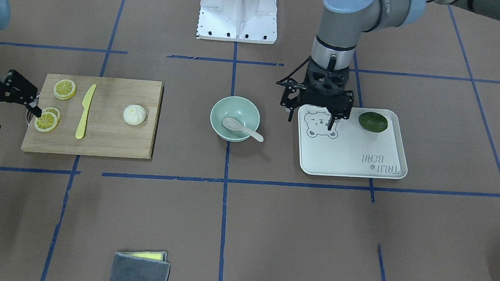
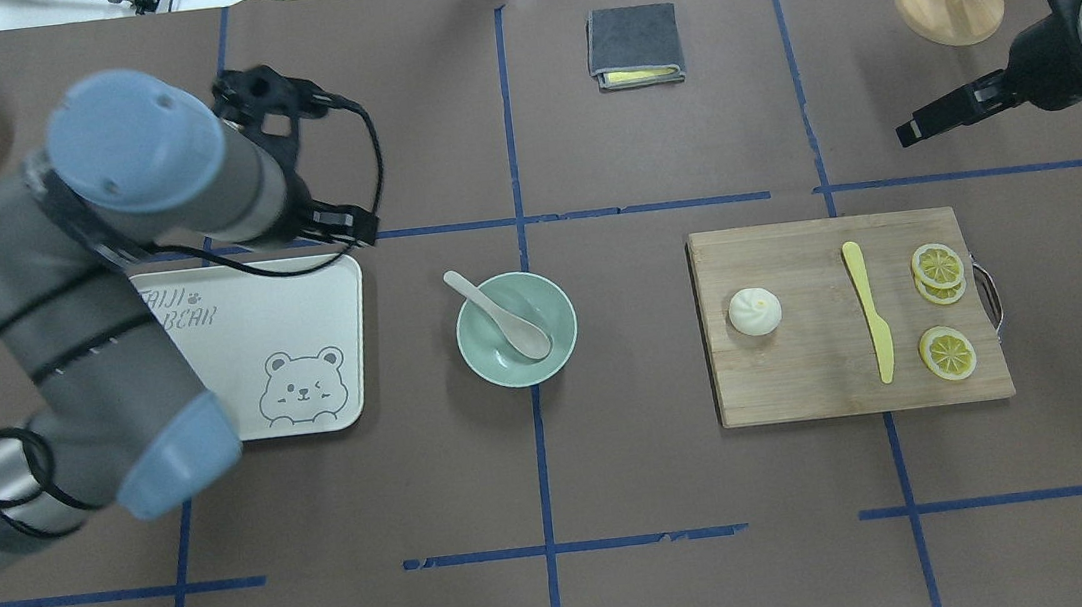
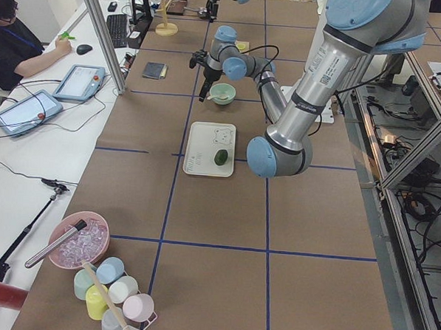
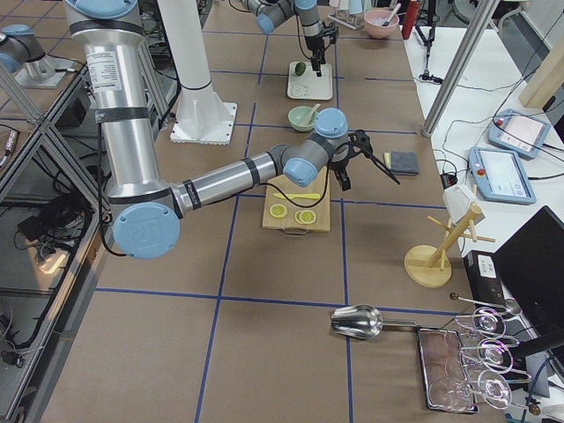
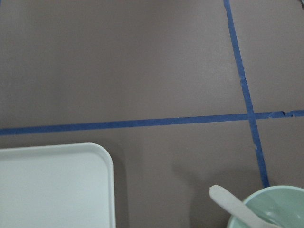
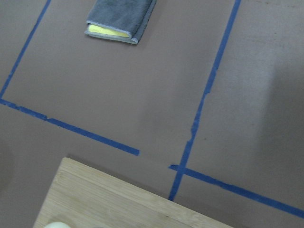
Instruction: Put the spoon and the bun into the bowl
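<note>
The white bun should go in the bowl [image 1: 216, 110], so my right gripper should next pick it up by the small peak [image 1: 134, 114] on its top.
The pale spoon [image 1: 242, 128] lies in the mint-green bowl [image 1: 216, 110] at the table's middle, scoop inside and handle over the rim; both show overhead, spoon [image 2: 502, 318] and bowl [image 2: 565, 336]. The white bun [image 1: 134, 115] sits on the wooden cutting board [image 1: 109, 142], also overhead [image 2: 754, 310]. My left gripper [image 1: 311, 118] is open and empty above the corner of the white bear tray [image 1: 349, 149], beside the bowl. My right gripper [image 1: 14, 117] is open and empty at the board's outer end, by the lemon slices, away from the bun.
On the board lie a yellow plastic knife [image 1: 85, 112] and lemon slices [image 1: 64, 89]. A dark green fruit [image 1: 373, 122] sits on the tray. A folded grey cloth [image 2: 634, 44] lies at the far side. A wooden stand [image 2: 947, 4] is far right.
</note>
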Available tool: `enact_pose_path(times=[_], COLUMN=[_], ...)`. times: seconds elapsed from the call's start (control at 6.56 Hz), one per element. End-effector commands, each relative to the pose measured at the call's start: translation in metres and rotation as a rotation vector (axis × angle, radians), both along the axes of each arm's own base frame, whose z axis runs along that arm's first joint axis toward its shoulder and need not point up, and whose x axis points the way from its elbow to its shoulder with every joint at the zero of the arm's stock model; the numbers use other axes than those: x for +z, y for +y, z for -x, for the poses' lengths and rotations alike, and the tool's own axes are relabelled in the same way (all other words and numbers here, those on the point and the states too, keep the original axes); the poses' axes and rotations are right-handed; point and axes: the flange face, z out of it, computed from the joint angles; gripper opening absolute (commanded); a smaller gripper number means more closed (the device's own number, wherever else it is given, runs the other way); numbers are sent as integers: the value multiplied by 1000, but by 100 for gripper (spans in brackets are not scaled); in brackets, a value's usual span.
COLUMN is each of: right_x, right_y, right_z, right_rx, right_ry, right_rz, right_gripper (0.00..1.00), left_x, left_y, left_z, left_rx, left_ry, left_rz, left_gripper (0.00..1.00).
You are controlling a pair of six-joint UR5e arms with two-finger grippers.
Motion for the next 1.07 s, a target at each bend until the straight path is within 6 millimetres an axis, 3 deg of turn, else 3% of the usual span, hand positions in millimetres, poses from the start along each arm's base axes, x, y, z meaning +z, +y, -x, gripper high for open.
enact_pose_path(times=[0.0,0.15,0.3,0.46,0.61,0.91], right_x=[-73,-114,-136,-146,-150,-147], right_y=[16,30,44,60,68,74], right_z=[58,103,147,173,184,193], right_rx=[24,67,86,86,73,70], right_ry=[39,149,198,192,187,200], right_rz=[109,149,157,170,173,163], right_gripper=[100,100,100,100,100,100], left_x=[73,123,174,232,283,374], left_y=[-58,-75,-89,-87,-71,-10], left_z=[154,226,289,345,403,419], left_rx=[27,80,108,133,144,146], left_ry=[7,-89,-145,-126,-118,-104], left_rz=[55,-27,-30,17,36,189], left_gripper=[100,100,100,100,100,100])
